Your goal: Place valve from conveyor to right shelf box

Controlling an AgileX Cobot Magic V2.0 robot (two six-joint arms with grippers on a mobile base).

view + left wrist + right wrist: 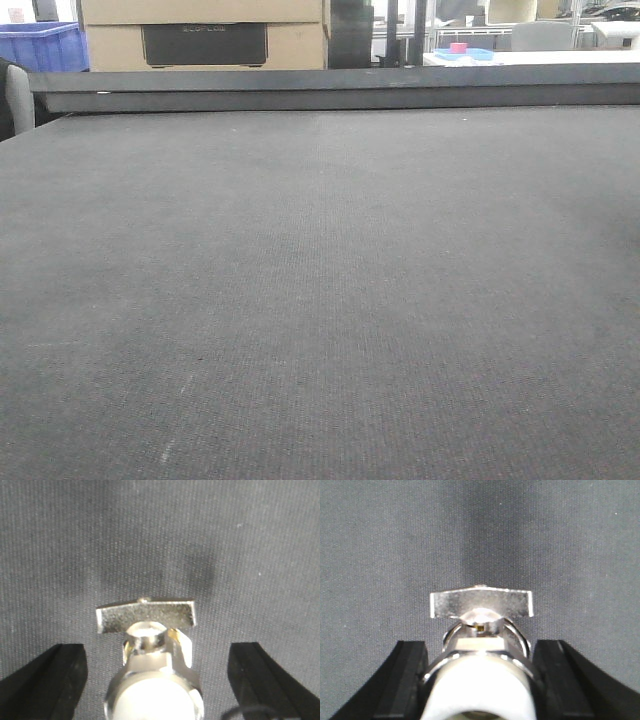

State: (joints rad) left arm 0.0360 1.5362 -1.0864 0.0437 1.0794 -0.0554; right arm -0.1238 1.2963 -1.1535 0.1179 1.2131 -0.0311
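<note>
The left gripper grabs the valve by its round body [153, 680] next. That keeps the valve's flat T-handle [145, 615] free on the way to the shelf box.
The conveyor [320, 300] is a wide dark grey woven belt with a dark rail [330, 90] along its far edge. No valve or gripper shows in the front view. In the left wrist view a silver valve [150, 652] with a flat T-handle [145, 616] lies on the belt between the fingers of my left gripper [157, 652]. That gripper is open, its black fingers [55, 675] well clear of the valve on both sides. In the right wrist view my right gripper [480, 647] is shut on a silver valve [480, 680], with the black pads [400, 680] pressed against its body and its T-handle [481, 603] pointing forward.
Beyond the rail stand a cardboard box [200, 30], a blue crate [40, 45] at the far left, and a white table with a blue tray [462, 52] at the far right. A grey post [18, 98] stands at the belt's left edge.
</note>
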